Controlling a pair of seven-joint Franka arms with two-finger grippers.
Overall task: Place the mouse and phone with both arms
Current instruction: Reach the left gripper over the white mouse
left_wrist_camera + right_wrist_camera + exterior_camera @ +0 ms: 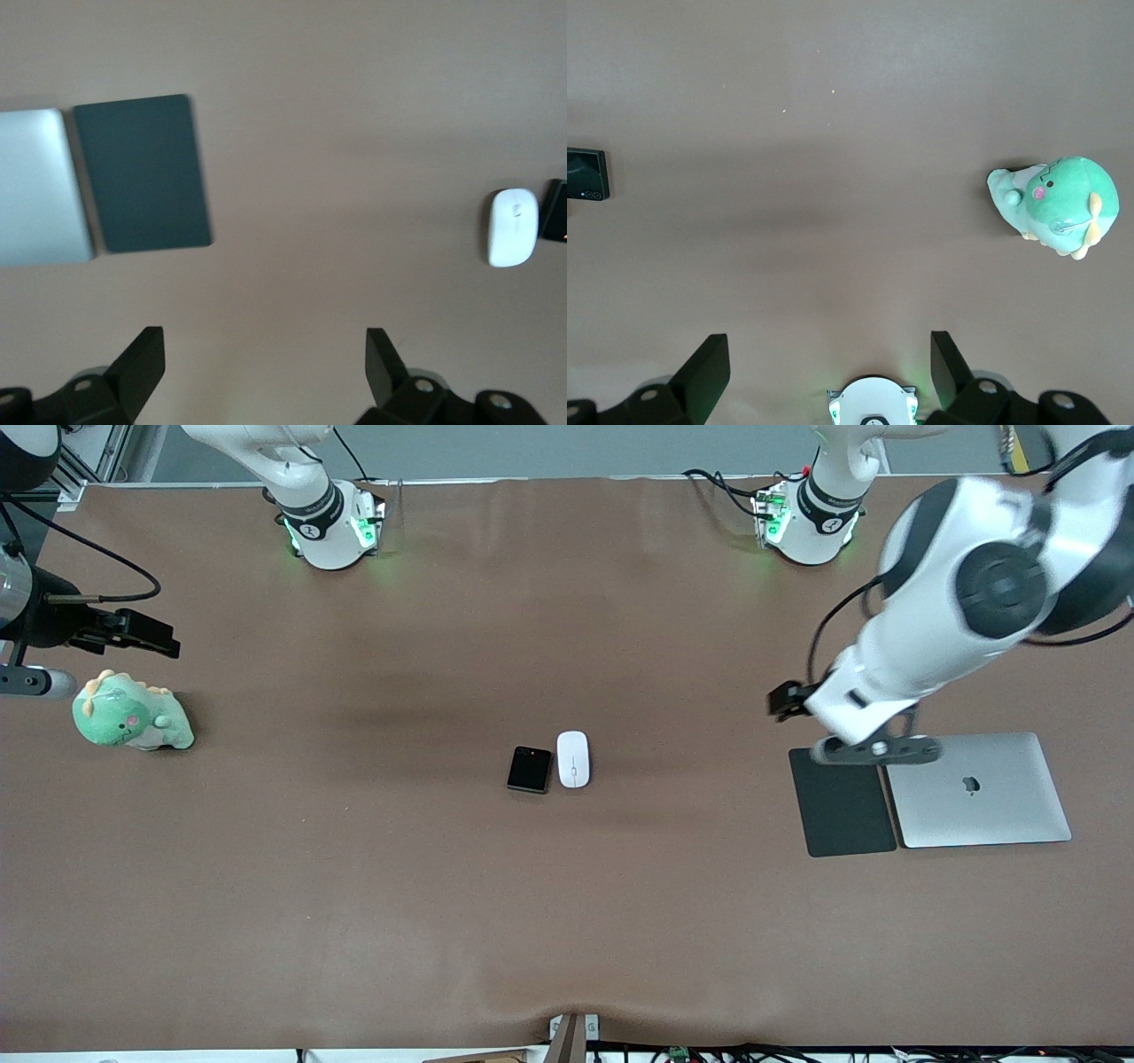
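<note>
My left gripper is going to place the white mouse (573,759) on the dark mouse pad (844,804), so it will next grab the mouse by its long side edges.
The white mouse (573,759) and the black phone (529,770) lie side by side at the middle of the table, the phone toward the right arm's end. My left gripper (875,751) hangs open and empty in the air over the edge of the dark mouse pad (842,802). In the left wrist view its gripper (266,354) frames bare table, with the mouse (513,227) and phone (556,211) off at the picture's edge. My right gripper (31,682) is up at its own end of the table above the plush toy, open (830,359) and empty; the phone (586,173) shows far off.
A green plush dinosaur (131,713) (1059,205) sits at the right arm's end. A closed silver laptop (979,788) (40,186) lies beside the mouse pad (142,173) at the left arm's end. Both arm bases (332,522) (806,518) stand farthest from the front camera.
</note>
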